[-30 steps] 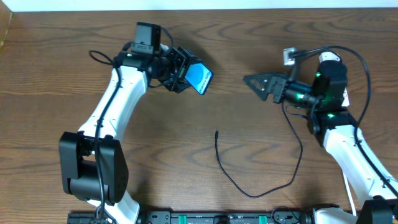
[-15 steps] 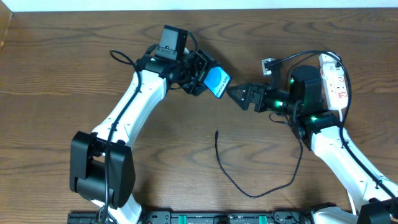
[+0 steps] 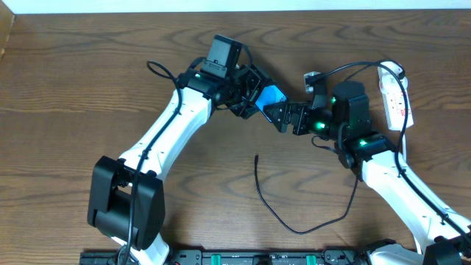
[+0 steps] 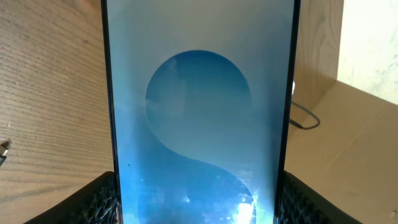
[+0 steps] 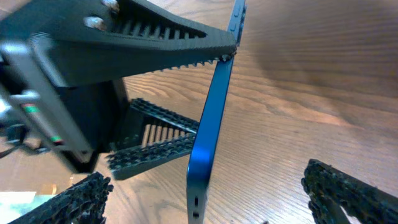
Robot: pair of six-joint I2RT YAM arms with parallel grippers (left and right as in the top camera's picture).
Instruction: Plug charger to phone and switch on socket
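The right gripper grabs the phone's loose end [image 3: 276, 101] [image 5: 200, 173] across its flat sides next, leaving the phone's opposite end for the handover to the left gripper.
The phone [image 3: 274, 94], its cyan-blue screen lit, is held off the table with my left gripper [image 3: 249, 94] shut on its two long edges. It fills the left wrist view [image 4: 199, 93], black fingers [image 4: 102, 199] pressing either side. My right gripper [image 3: 280, 115] is open and straddles the phone's free end. Seen edge-on, the phone [image 5: 208, 143] stands between the right fingers [image 5: 348, 186] with a gap on each side, its long side edge facing the camera. The charger's black cable [image 3: 257, 173] lies loose on the table below, plug tip uppermost. The white socket [image 3: 399, 103] lies at the right.
The cable loops from mid-table down toward the front edge, then back up under the right arm. A cardboard box [image 4: 367, 143] and a thin black wire [image 4: 305, 118] show behind the phone. The wooden table [image 3: 88, 88] is bare at the left.
The left arm carried the phone rightward. The right arm swung left, uncovering the socket, and its open fingers now sit around the phone's free end.
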